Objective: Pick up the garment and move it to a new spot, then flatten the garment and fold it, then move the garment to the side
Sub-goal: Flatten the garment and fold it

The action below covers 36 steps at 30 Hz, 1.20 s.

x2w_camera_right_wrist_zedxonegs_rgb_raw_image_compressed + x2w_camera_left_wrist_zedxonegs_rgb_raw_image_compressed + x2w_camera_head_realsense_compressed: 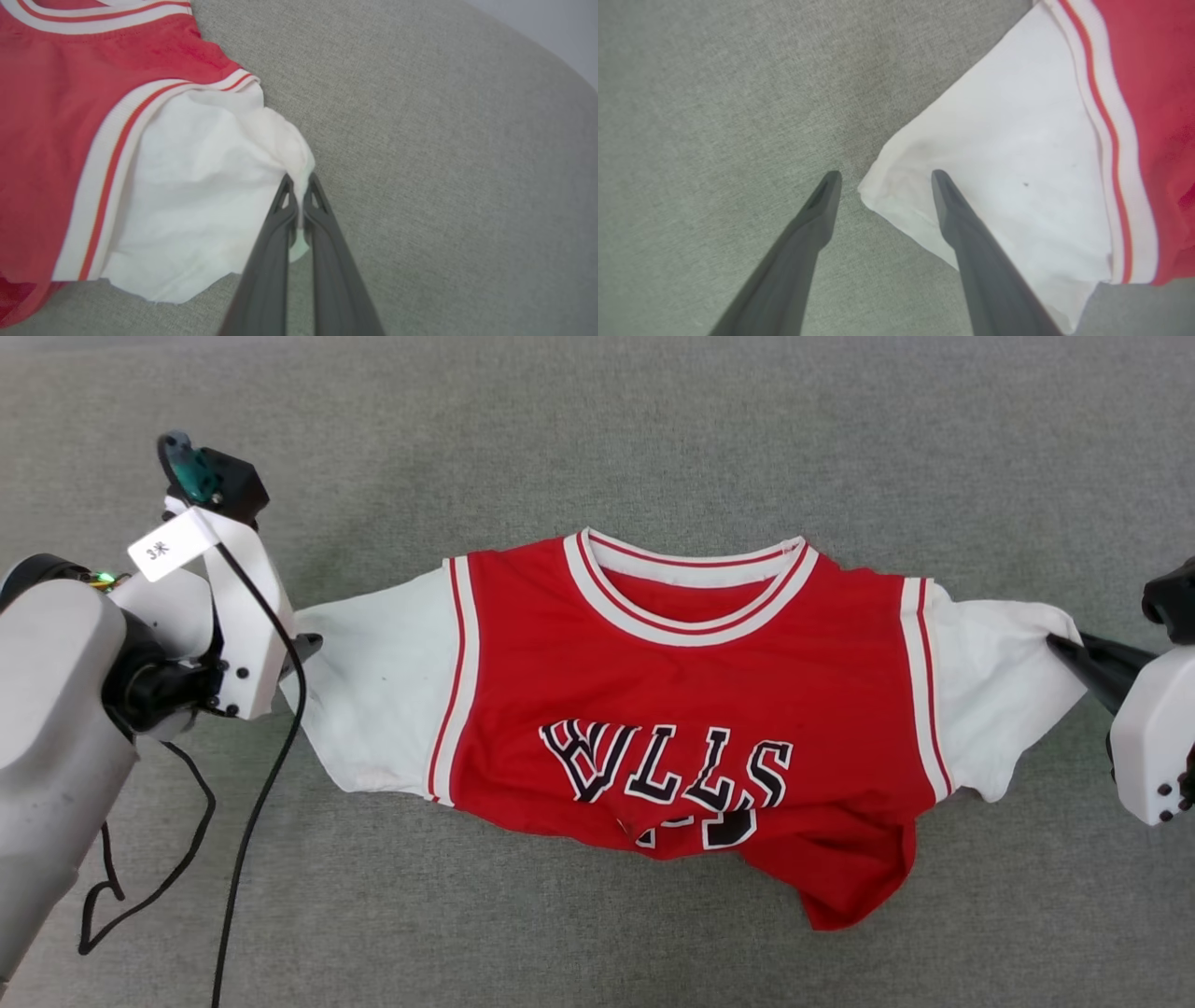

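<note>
Next, the left gripper grabs the tip of the jersey's white sleeve, where the sleeve's edge narrows to a corner, while the sleeve's remainder lies flat.
The garment [691, 700], a red jersey with white sleeves and black lettering, lies spread across the grey cloth surface, collar toward the far side, its lower right hem rumpled. My left gripper [882, 175] stands open at the tip of the garment's left sleeve [994, 186]; one finger lies over the white cloth, the other over bare surface. In the head view that gripper [308, 644] is mostly hidden behind its white wrist housing. My right gripper [299, 184] is shut on the edge of the right sleeve [205, 196], also seen at the head view's right edge [1060, 642].
A grey fabric surface [597, 429] lies all around the garment. A black cable [247, 821] hangs from my left arm and loops over the surface at the lower left. A white tag [173, 543] is fixed near the left wrist.
</note>
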### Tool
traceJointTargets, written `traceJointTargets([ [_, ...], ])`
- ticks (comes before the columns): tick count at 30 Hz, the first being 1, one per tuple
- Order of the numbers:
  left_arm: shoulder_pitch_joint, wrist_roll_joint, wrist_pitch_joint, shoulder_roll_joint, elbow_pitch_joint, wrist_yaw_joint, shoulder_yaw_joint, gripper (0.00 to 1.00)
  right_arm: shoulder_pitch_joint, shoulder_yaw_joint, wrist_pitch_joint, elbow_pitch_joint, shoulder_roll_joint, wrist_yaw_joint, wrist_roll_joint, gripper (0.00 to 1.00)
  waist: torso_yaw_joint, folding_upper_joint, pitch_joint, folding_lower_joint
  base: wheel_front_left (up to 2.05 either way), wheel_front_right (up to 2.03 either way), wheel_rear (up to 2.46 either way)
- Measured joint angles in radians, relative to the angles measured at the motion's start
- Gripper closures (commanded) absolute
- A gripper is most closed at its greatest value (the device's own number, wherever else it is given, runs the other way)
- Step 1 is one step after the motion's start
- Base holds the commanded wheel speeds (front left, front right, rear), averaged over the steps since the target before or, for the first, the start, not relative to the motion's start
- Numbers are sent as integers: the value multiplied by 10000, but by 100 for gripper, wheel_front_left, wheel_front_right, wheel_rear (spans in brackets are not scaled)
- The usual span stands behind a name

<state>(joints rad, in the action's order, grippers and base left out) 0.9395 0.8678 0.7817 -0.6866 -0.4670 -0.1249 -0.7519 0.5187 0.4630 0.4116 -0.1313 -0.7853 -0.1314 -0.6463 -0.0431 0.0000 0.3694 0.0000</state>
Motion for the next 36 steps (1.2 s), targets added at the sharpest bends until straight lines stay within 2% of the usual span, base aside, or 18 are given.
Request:
traceJointTargets([
  [9,296,-65,314,236,-746,-42,-779,0,187,-6,104,92,125,0,59,100,-102,1,463,0,0,0,0],
  [10,316,-52,378,232,-748,-40,-880,27,198,-4,104,94,128,0,65,100,-109,0,474,0,0,0,0],
  [11,339,-31,397,222,-744,-40,-976,100,198,0,104,96,138,0,65,100,-115,0,478,0,0,0,0],
  [17,323,169,19,167,-621,-42,-1521,100,314,23,21,50,257,0,84,100,-96,0,372,0,0,0,0],
  [24,250,-230,-2071,-443,443,-42,-2182,100,493,-81,-408,-104,368,0,219,100,-51,0,-154,0,0,0,0],
  [31,561,-742,-4010,-717,1037,-10,-1927,100,671,-420,-836,-263,337,0,353,100,187,0,-920,0,0,0,0],
  [36,857,-1080,-4943,-811,1618,410,-1532,100,999,-675,-1018,-125,309,0,437,100,336,0,-1435,0,0,0,0],
])
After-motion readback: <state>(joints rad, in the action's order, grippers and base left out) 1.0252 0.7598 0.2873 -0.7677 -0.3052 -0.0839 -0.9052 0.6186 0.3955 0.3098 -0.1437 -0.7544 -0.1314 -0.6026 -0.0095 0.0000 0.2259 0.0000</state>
